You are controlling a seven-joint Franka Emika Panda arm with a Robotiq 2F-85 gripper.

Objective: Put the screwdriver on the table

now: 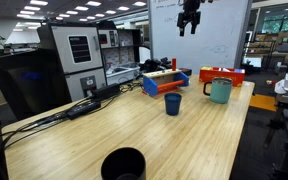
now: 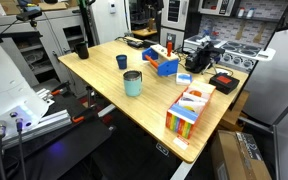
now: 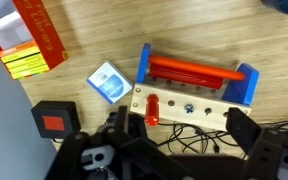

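My gripper next grabs the screwdriver point(image 3: 152, 108) by its red handle above the board to put it on the table, its stem free to leave the hole.
The screwdriver point(image 3: 152, 108) shows its red handle standing in a hole of the pale wooden board of a toy toolbox point(image 3: 194, 82) with blue ends and a red-orange tray. The toolbox sits on the light wood-grain table point(image 3: 94, 30), and shows in both exterior views point(image 1: 166, 80) point(image 2: 164, 63). My gripper point(image 3: 184, 135) is open and empty, with its dark fingers spread high above the board. In an exterior view the gripper point(image 1: 189, 18) hangs high above the toolbox and touches nothing.
A blue cup point(image 1: 173, 103), a teal mug point(image 1: 220, 91), a black cup point(image 1: 123, 163) and an orange box point(image 1: 221, 75) stand on the table. In the wrist view a red-yellow box point(image 3: 29, 40), a blue card point(image 3: 108, 82), a black device point(image 3: 54, 120) and tangled black cables point(image 3: 199, 140) lie near the toolbox.
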